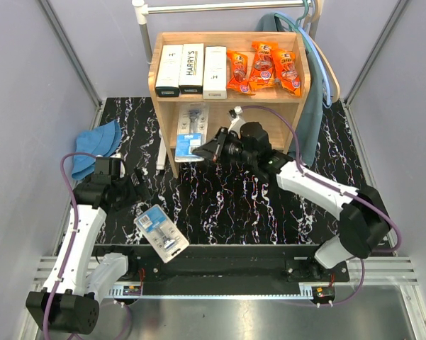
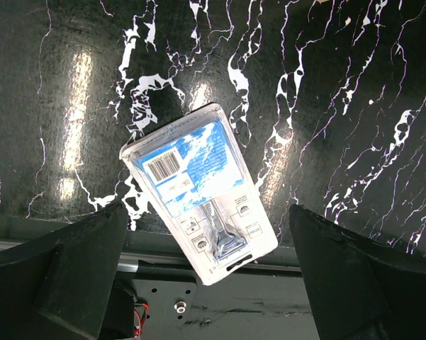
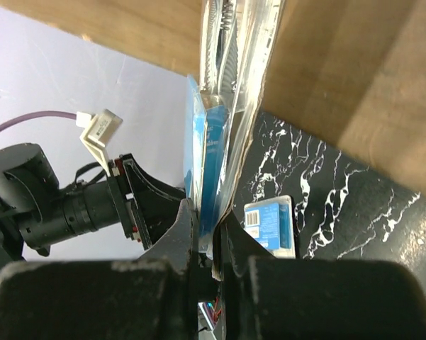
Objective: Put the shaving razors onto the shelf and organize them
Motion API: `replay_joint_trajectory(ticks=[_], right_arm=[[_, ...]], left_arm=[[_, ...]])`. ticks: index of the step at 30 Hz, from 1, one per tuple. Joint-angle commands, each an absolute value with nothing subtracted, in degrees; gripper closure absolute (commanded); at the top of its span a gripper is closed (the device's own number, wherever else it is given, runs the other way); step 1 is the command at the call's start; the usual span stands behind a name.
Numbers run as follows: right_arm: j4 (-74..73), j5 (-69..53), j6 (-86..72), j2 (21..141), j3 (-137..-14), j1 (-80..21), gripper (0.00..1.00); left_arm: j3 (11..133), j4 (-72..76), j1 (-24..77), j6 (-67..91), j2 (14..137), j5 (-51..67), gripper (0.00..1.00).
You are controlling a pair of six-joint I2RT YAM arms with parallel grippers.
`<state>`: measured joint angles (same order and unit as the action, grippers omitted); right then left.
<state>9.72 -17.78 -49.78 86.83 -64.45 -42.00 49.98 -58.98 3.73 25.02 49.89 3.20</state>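
My right gripper moves the card in next, before releasing it. The card's blue end juts past the front edge of the shelf's lower level and would end short of fully inside.
The wooden shelf [image 1: 292, 98] stands at the back. On its top tier are three white boxes [image 1: 191, 69] and three orange pouches [image 1: 264, 69]. My right gripper [image 1: 205, 149] is shut on a blister card [image 1: 192, 132] and holds it at the lower tier's left opening; in the right wrist view [image 3: 211, 237] the card [image 3: 220, 134] stands edge-on against the wood. A second blister card [image 1: 161, 233] lies flat at the table's front edge. My left gripper [image 1: 131, 193] hangs open above it; in the left wrist view [image 2: 209, 283] the card [image 2: 198, 188] lies between the spread fingers [image 2: 64, 276], untouched.
A blue cloth lies at the table's left edge. A metal clothes rail [image 1: 198, 8] stands behind the shelf, its white foot [image 1: 161, 152] beside the shelf's left side. Teal cloth [image 1: 315, 99] hangs to the right of the shelf.
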Motion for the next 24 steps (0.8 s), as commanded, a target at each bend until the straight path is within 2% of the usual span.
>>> replay_joint_trajectory(ticks=[1, 16, 24], right_arm=[[14.6, -21.1, -50.2, 88.9, -69.3, -40.7, 0.98], [13.5, -26.8, -52.1, 99.7, -79.5, -35.9, 0.94], [10.6, -28.7, -52.9, 102.8, -83.1, -35.8, 0.86]], left_arm=[[49.9, -57.0, 3.4, 23.8, 49.6, 4.5, 0.01], [49.7, -57.0, 3.5, 23.6, 49.8, 5.3, 0.01], [49.6, -56.9, 3.5, 23.6, 49.9, 5.4, 0.01]])
